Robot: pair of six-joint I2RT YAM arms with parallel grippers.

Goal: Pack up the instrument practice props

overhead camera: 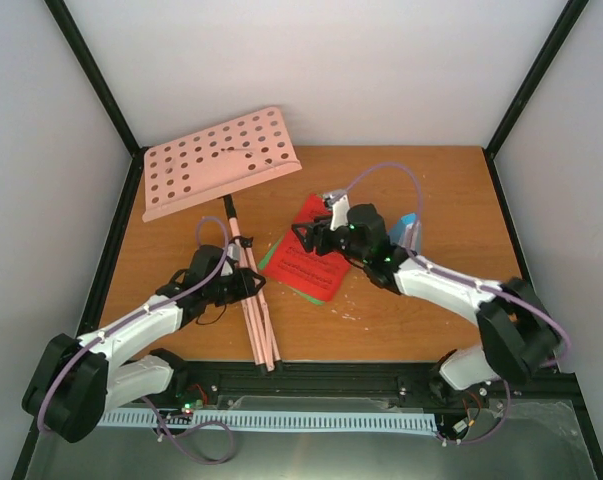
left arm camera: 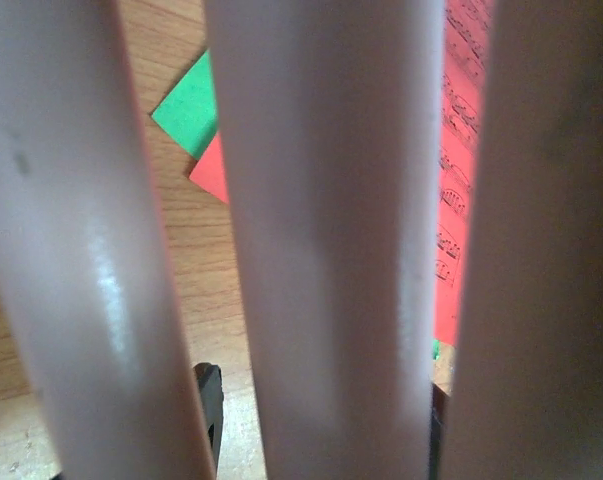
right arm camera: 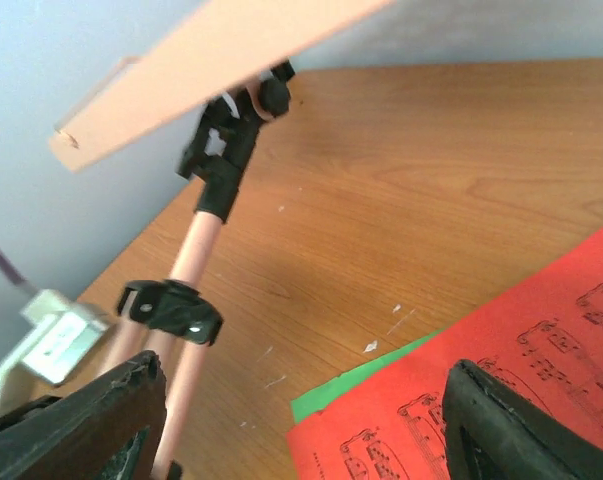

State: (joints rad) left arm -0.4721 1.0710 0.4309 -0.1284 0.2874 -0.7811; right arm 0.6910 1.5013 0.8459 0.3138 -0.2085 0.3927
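The stand's black feet (overhead camera: 266, 367) reach over the near bar, so my left gripper needs to keep holding the pink music stand and move it about 8 cm outward and about 6 cm down, until its legs lie on the tabletop, before letting go.
The pink music stand is held up above the table, its hole-punched desk (overhead camera: 221, 160) at the back left and its folded legs (overhead camera: 259, 320) pointing toward me. My left gripper (overhead camera: 247, 284) is shut on those legs; in its wrist view three pink tubes (left arm camera: 326, 240) fill the frame, with black fingertips (left arm camera: 209, 410) on either side of the middle one. The red page (overhead camera: 316, 265) lies on a green page (overhead camera: 269, 258) at mid-table. My right gripper (right arm camera: 301, 440) hovers open well above the red page (right arm camera: 541, 360), holding nothing. The blue metronome (overhead camera: 409, 232) stands behind the right arm, partly hidden.
White walls and black frame posts (overhead camera: 101, 80) close in the table on three sides. A black rail with a white cable strip (overhead camera: 281, 420) runs along the near edge. The stand's pole (right arm camera: 196, 250) and black collar (right arm camera: 171, 310) rise left of my right fingers.
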